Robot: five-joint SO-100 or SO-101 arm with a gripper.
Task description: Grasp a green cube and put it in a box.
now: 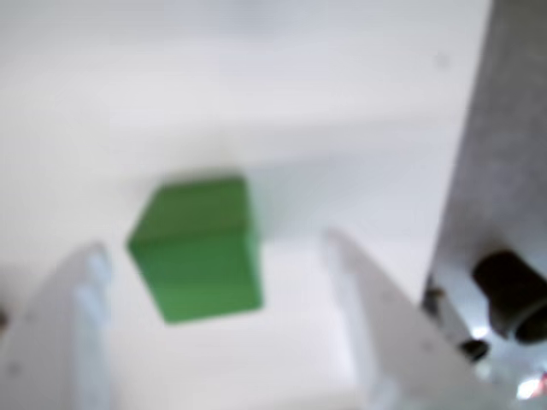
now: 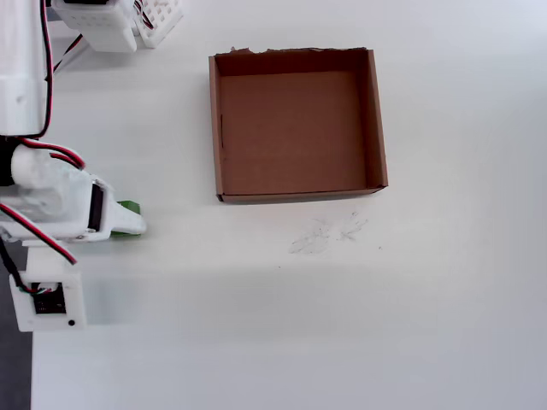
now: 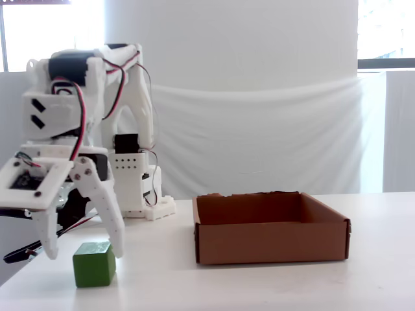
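The robot's gripper will grab the green cube by its opposite sides next, so that it can get the cube into the box.
The green cube rests on the white table, left of the box in the fixed view. My gripper is open and its two white fingers straddle the cube, tips low near the table. In the wrist view the cube lies between the fingers, closer to the left finger than the right one, touching neither. From overhead the gripper hides most of the cube. The brown cardboard box stands empty to the right, its far rim ragged; it also shows in the fixed view.
The arm's base stands at the back left, with red and black wires. The table's left edge runs close beside the arm. Faint pencil marks lie just in front of the box. A white cloth hangs behind.
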